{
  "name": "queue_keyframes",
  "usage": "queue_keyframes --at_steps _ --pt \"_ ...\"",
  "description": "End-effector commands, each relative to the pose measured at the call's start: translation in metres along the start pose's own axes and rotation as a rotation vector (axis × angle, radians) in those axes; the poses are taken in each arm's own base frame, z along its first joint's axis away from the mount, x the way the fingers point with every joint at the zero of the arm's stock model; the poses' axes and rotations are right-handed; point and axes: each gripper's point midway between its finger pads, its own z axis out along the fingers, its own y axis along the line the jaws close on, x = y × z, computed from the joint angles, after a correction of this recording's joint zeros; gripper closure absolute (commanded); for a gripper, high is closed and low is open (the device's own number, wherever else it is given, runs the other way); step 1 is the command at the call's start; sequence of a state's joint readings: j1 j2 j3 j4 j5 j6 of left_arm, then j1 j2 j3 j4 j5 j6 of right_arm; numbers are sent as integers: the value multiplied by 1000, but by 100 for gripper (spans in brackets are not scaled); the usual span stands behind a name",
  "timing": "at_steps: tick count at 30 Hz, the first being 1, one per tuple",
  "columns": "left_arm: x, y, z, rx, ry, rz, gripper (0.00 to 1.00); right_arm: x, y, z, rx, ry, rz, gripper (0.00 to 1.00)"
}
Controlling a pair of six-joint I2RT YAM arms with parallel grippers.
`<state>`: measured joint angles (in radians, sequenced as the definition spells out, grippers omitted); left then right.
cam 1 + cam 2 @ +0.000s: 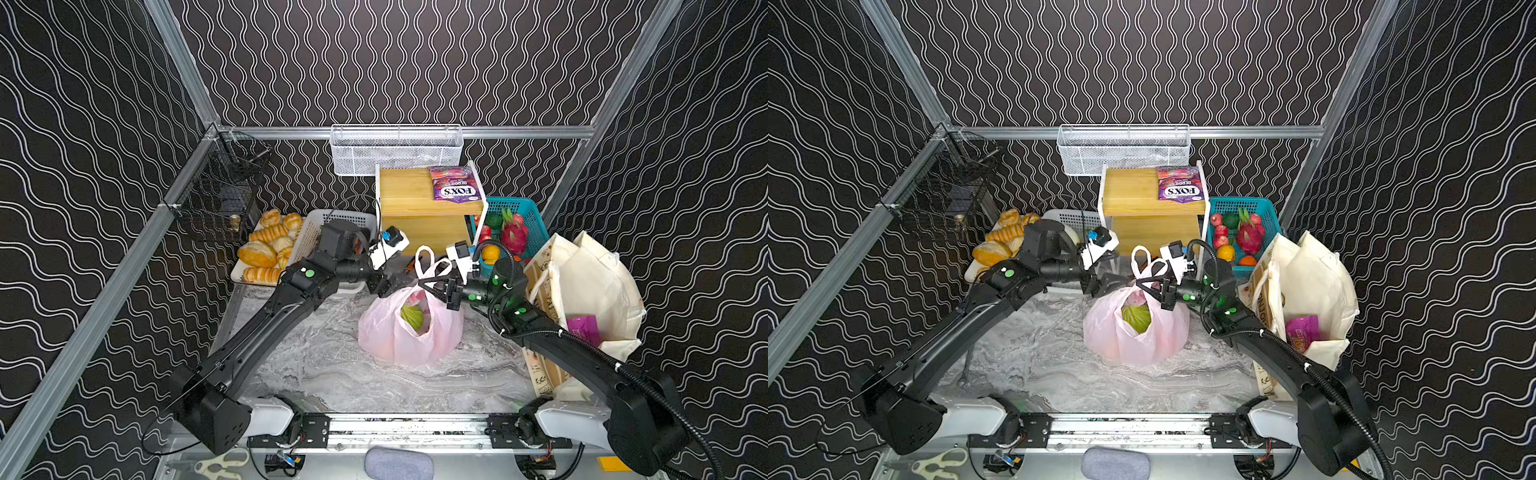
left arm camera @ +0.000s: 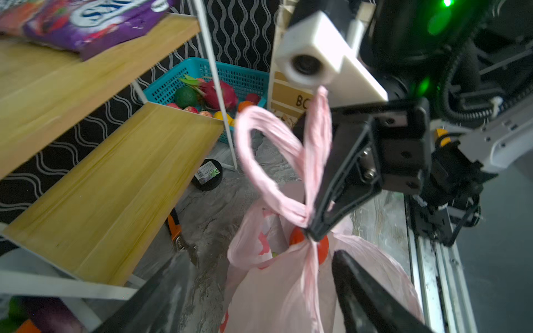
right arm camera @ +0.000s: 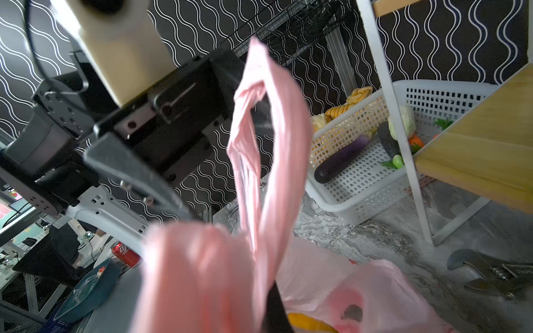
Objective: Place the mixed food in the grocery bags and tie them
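My left gripper is to grab the bag's loose handle piece (image 1: 408, 290) (image 2: 309, 283) to tie the pink plastic bag, and it leaves the knot to my right gripper.
The pink plastic bag (image 1: 411, 336) (image 1: 1136, 336) sits mid-table with green-yellow fruit (image 1: 412, 318) (image 1: 1136, 318) showing through its mouth. Its two handle loops (image 1: 426, 262) (image 2: 259, 161) stand up, crossed into a knot. My right gripper (image 1: 424, 285) (image 1: 1140, 285) (image 2: 314, 230) is shut on the handles at that knot. My left gripper (image 1: 397, 284) (image 2: 259, 299) is open, with a twisted strand of the bag running loose between its fingers (image 2: 366, 302). A red round vegetable (image 2: 297, 238) lies just under the knot. The cream canvas tote (image 1: 590, 282) (image 1: 1316, 274) stands at the right with a purple packet (image 1: 584, 328) in it.
A purple FOX'S packet (image 1: 457, 189) lies on the wooden shelf (image 1: 411, 195). Beside the shelf are a teal fruit basket (image 1: 528, 212), a white vegetable basket (image 1: 309, 237) and a bread tray (image 1: 266, 253). A wrench (image 3: 490, 274) and a black tin (image 2: 207, 174) lie under the shelf.
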<state>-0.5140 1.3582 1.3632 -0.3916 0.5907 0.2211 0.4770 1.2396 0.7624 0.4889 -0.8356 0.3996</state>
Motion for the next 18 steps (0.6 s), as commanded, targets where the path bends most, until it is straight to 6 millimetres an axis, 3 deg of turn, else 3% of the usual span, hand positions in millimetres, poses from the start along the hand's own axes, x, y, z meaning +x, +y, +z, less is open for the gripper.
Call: queue_keyframes --at_steps 1,4,11,18 --pt "-37 5 -3 76 -106 -160 22 0 3 1 -14 15 -25 100" --pt "-46 2 5 153 -106 -200 28 0 3 1 -12 28 -31 100" --pt "-42 -4 15 237 -77 -215 36 1 2 2 -11 37 -23 100" --pt "-43 -4 17 253 -83 -220 64 1 3 3 -15 42 -18 100"
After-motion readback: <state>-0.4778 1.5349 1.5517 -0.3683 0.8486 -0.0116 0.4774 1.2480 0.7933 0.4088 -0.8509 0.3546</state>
